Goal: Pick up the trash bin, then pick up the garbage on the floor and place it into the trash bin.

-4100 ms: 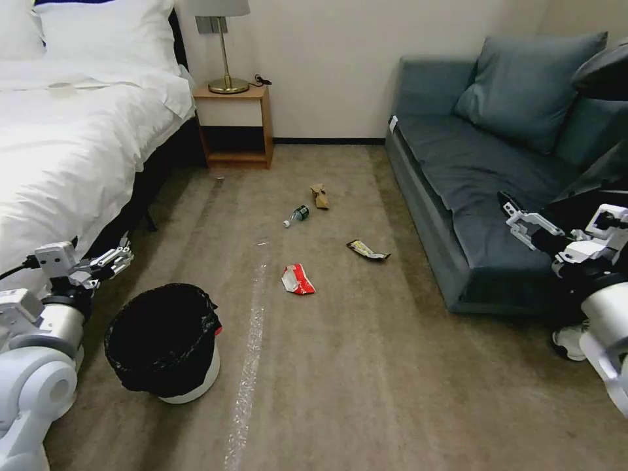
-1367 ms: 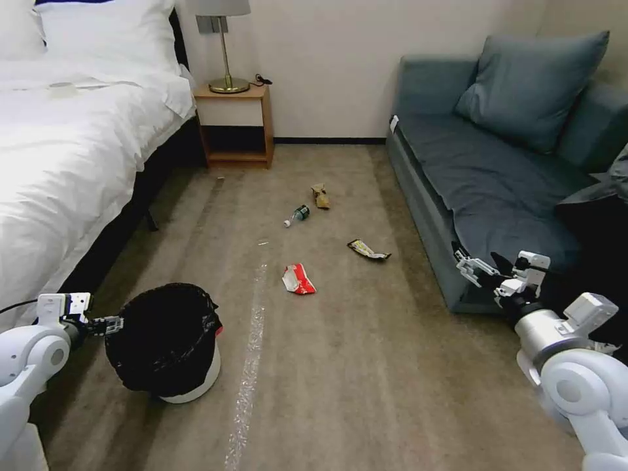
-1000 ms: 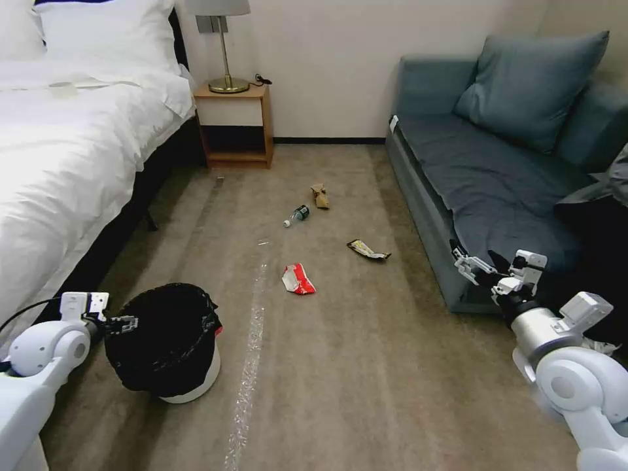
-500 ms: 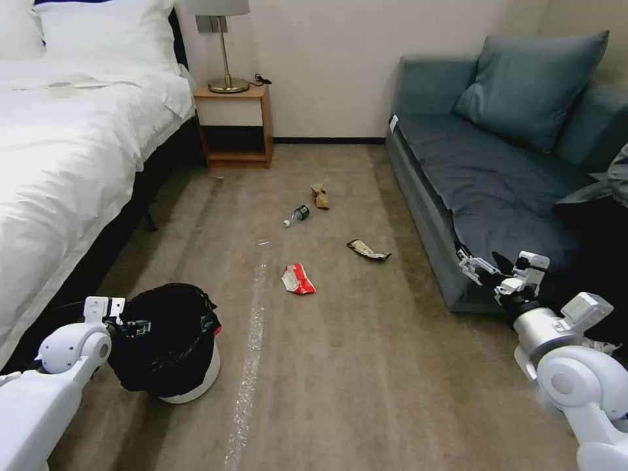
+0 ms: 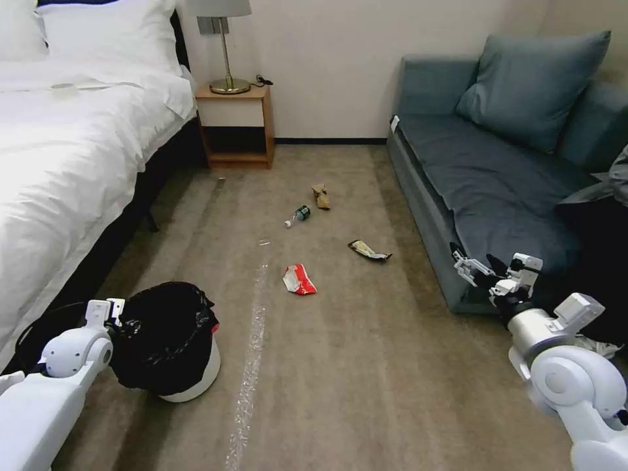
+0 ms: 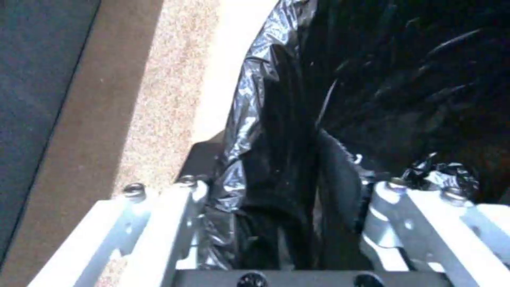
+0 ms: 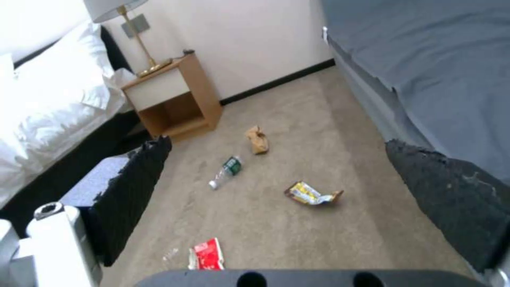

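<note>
I should next grab the trash bin's bag-covered rim (image 5: 130, 316) with my left gripper. That keeps the trash bin's opening (image 5: 170, 326) free for the garbage.
The trash bin (image 5: 190, 373), white with a crinkled black bag over its rim, stands on the carpet at the near left. My left gripper (image 5: 131, 322) is at its left rim. In the left wrist view the left gripper (image 6: 289, 185) is partly closed, with one finger on each side of the bag-covered rim (image 6: 276, 159). The garbage lies mid-floor: a red-and-white wrapper (image 5: 297, 279) (image 7: 207, 255), a yellow-and-black wrapper (image 5: 368, 250) (image 7: 310, 194), a small bottle (image 5: 297, 216) (image 7: 226, 170) and crumpled brown paper (image 5: 320, 196) (image 7: 257, 139). My right gripper (image 5: 474, 271) hangs open by the sofa's front corner.
A white bed (image 5: 65, 163) runs along the left and a blue-grey sofa (image 5: 497, 176) along the right. A wooden nightstand (image 5: 235, 124) with a lamp stands at the far wall. A person in dark clothing (image 5: 589, 229) sits on the sofa's near end. Open carpet lies between bed and sofa.
My left arm has come down and forward, so its gripper went from beside the bed to straddling the bin's left rim. The right arm dropped from sofa height, then held nearly still.
</note>
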Controlling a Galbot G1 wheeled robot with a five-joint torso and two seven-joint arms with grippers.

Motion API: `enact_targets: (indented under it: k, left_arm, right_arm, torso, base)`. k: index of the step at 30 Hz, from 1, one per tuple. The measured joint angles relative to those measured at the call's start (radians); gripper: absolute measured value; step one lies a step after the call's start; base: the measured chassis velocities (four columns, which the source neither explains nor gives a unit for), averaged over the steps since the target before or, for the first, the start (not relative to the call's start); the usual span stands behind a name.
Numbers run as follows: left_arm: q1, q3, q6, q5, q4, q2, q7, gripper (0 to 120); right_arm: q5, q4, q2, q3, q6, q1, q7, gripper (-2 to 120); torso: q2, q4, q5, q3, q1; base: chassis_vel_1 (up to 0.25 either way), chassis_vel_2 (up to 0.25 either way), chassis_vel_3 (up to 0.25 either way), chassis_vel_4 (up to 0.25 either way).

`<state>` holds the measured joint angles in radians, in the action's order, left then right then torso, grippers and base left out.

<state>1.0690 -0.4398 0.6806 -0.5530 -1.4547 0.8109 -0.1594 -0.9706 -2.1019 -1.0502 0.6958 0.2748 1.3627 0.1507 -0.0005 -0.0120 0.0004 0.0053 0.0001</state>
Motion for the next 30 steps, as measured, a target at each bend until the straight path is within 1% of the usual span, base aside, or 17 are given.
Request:
enact_targets:
  k: [1, 9, 11, 12, 14, 15, 17, 18, 19, 26, 27, 29, 30]
  left_arm:
    - [0.001, -0.001, 0.000, 0.000, 0.000, -0.002, 0.003, 34]
    - [-0.016, -0.006, 0.014, -0.006, 0.013, 0.004, -0.010, 32]
    - [-0.028, 0.003, 0.021, 0.007, 0.014, -0.011, -0.009, 32]
    - [-0.028, 0.003, 0.021, 0.007, 0.014, -0.011, -0.009, 32]
    - [-0.038, 0.007, 0.025, 0.021, 0.008, -0.035, -0.005, 27]
    - [-0.038, 0.007, 0.025, 0.021, 0.008, -0.035, -0.005, 27]
    - [-0.048, 0.012, 0.024, 0.032, -0.004, -0.059, -0.001, 18]
    - [-0.048, 0.012, 0.024, 0.032, -0.004, -0.059, -0.001, 18]
    - [-0.051, 0.014, 0.021, 0.036, -0.012, -0.070, 0.003, 15]
    - [-0.052, 0.019, 0.019, 0.080, -0.035, -0.105, 0.024, 14]
    - [-0.052, 0.019, 0.019, 0.080, -0.035, -0.105, 0.024, 14]
    - [-0.051, 0.020, 0.016, 0.099, -0.045, -0.120, 0.034, 11]
    - [-0.051, 0.020, 0.016, 0.099, -0.045, -0.120, 0.034, 11]
  right_arm:
    - [0.000, -0.002, -0.001, -0.001, 0.000, 0.000, 0.001, 100]
    - [0.001, -0.007, -0.008, -0.001, -0.002, 0.007, 0.002, 100]
    - [0.005, -0.008, -0.010, -0.001, -0.002, 0.013, 0.002, 100]
    - [0.005, -0.008, -0.010, -0.001, -0.002, 0.013, 0.002, 100]
    - [0.008, -0.012, -0.012, 0.001, -0.003, 0.019, 0.002, 100]
    - [0.008, -0.012, -0.012, 0.001, -0.003, 0.019, 0.002, 100]
    - [0.012, -0.017, -0.015, 0.002, -0.006, 0.023, 0.002, 100]
    - [0.012, -0.017, -0.015, 0.002, -0.006, 0.023, 0.002, 100]
    - [0.012, -0.019, -0.016, 0.003, -0.006, 0.025, 0.002, 100]
    - [0.014, -0.024, -0.019, 0.011, -0.008, 0.037, -0.001, 100]
    - [0.014, -0.024, -0.019, 0.011, -0.008, 0.037, -0.001, 100]
    - [0.015, -0.024, -0.017, 0.013, -0.010, 0.042, -0.003, 100]
    - [0.015, -0.024, -0.017, 0.013, -0.010, 0.042, -0.003, 100]
  torso:
    - [0.000, -0.0001, -0.0001, 0.000, 0.000]
    - [0.000, 0.0000, -0.0006, 0.000, 0.000]
    - [0.000, -0.0002, -0.0018, 0.001, 0.000]
    - [0.000, -0.0002, -0.0018, 0.001, 0.000]
    - [0.000, -0.0003, -0.0021, 0.001, 0.000]
    - [0.000, -0.0003, -0.0021, 0.001, 0.000]
    - [0.000, -0.0002, -0.0015, 0.001, 0.000]
    - [0.000, -0.0002, -0.0015, 0.001, 0.000]
    - [0.000, -0.0003, -0.0012, 0.001, 0.000]
    - [0.000, -0.0002, -0.0006, 0.000, 0.000]
    - [0.000, -0.0002, -0.0006, 0.000, 0.000]
    - [0.000, -0.0003, -0.0004, 0.000, 0.000]
    - [0.000, -0.0003, -0.0004, 0.000, 0.000]
  base:
    - [0.000, 0.000, 0.000, 0.000]
    - [0.000, 0.000, 0.000, 0.000]
    - [0.000, 0.000, 0.000, 0.000]
    - [0.000, 0.000, 0.000, 0.000]
    - [0.000, 0.000, 0.000, 0.000]
    - [0.000, 0.000, 0.000, 0.000]
    - [0.000, 0.000, 0.000, 0.000]
    - [0.000, 0.000, 0.000, 0.000]
    - [0.000, 0.000, 0.000, 0.000]
    - [0.000, 0.000, 0.000, 0.000]
    - [0.000, 0.000, 0.000, 0.000]
    - [0.000, 0.000, 0.000, 0.000]
    - [0.000, 0.000, 0.000, 0.000]
